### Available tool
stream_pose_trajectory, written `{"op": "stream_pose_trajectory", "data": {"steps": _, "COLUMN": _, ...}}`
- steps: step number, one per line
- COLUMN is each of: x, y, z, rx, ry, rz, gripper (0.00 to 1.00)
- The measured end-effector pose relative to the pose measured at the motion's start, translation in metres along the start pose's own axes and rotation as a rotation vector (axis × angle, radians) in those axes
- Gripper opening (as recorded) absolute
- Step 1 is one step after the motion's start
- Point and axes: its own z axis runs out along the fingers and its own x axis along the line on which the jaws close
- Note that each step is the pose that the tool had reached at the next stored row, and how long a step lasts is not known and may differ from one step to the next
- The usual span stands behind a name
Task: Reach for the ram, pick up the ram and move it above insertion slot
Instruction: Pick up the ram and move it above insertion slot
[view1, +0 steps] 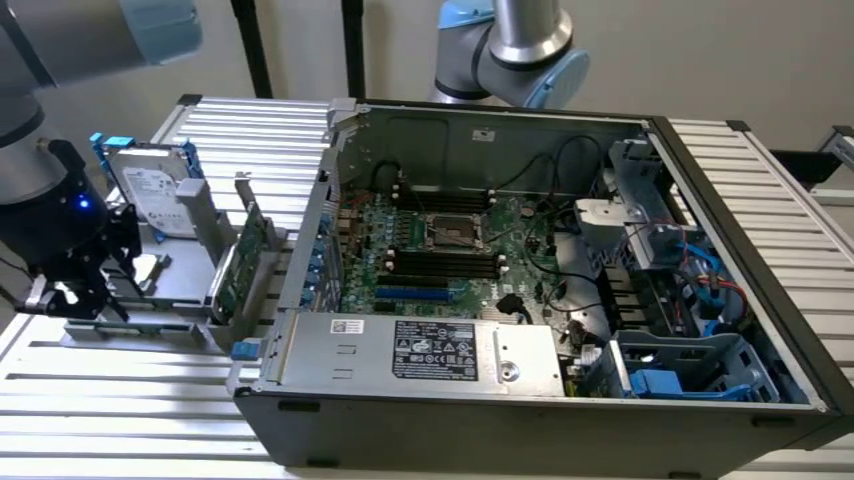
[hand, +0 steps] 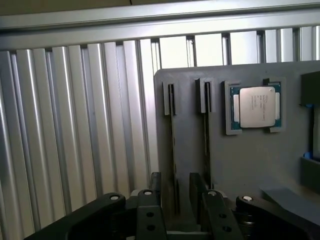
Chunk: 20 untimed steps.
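Next, my gripper grabs the ram by the bare middle of its long sides, since a grey holder clip wraps the end of the ram.
In the wrist view, two thin dark sticks stand edge-on in narrow slots of a grey holder plate. The nearer stick, the ram, runs down between my fingers. My gripper is open, with one finger on each side of the ram and a clear gap to it. The second stick stands just beside the other finger. In the exterior view, my gripper hangs low over the holder at that view's left. The motherboard's black slots lie inside the open computer case.
A CPU chip sits in a recess of the holder plate. On the holder, a silver hard drive and a green expansion card stand between my gripper and the case wall. Ribbed aluminium table lies all around.
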Motion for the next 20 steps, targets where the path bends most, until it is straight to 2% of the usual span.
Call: {"op": "stream_pose_trajectory", "data": {"steps": 20, "x": -0.001, "y": 0.0043, "z": 0.0355, "rx": 0.0014, "ry": -0.0003, "rz": -0.015, "gripper": 0.36}}
